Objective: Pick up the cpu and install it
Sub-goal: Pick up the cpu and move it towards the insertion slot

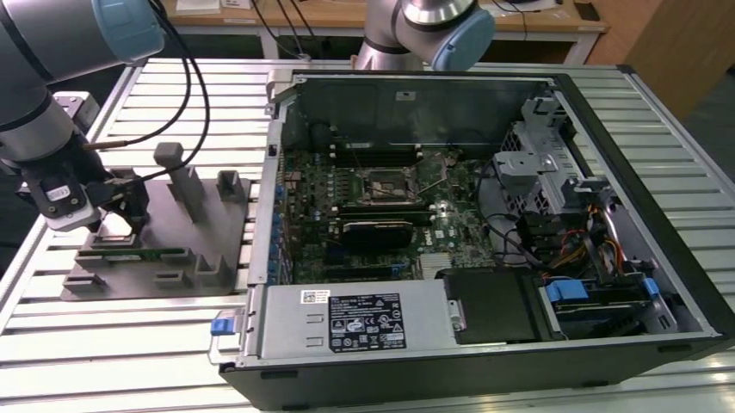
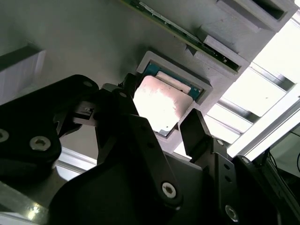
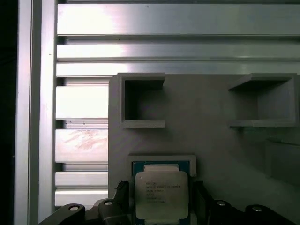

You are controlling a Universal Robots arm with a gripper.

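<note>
The gripper needs to pick up the cpu next by its open side edges to install it, since the pocket's raised side [image 3: 161, 158] is tight against the end of the cpu [image 3: 161, 199].
The cpu [image 3: 161, 199], a silvery square chip with a thin green edge, lies flat in a shallow framed pocket of the grey fixture [image 3: 211, 131]. In the second wrist view the cpu [image 2: 161, 103] sits between two black fingers [image 2: 194, 129], one on each side with a little gap. My gripper [image 3: 161, 190] is open and straddles the chip. In the exterior view my gripper [image 1: 120, 225] is low over the far left part of the grey fixture [image 1: 172, 280], partly covering the pocket. The motherboard's silver-framed socket [image 1: 385, 182] lies inside the open computer case [image 1: 643, 155].
Upright grey posts [image 1: 184, 185] rise from the fixture beside the gripper. A green memory stick [image 1: 138, 254] lies in a fixture slot. The slatted aluminium table [image 1: 92, 353] carries fixture and case. A second arm's base [image 1: 425, 34] stands behind the case.
</note>
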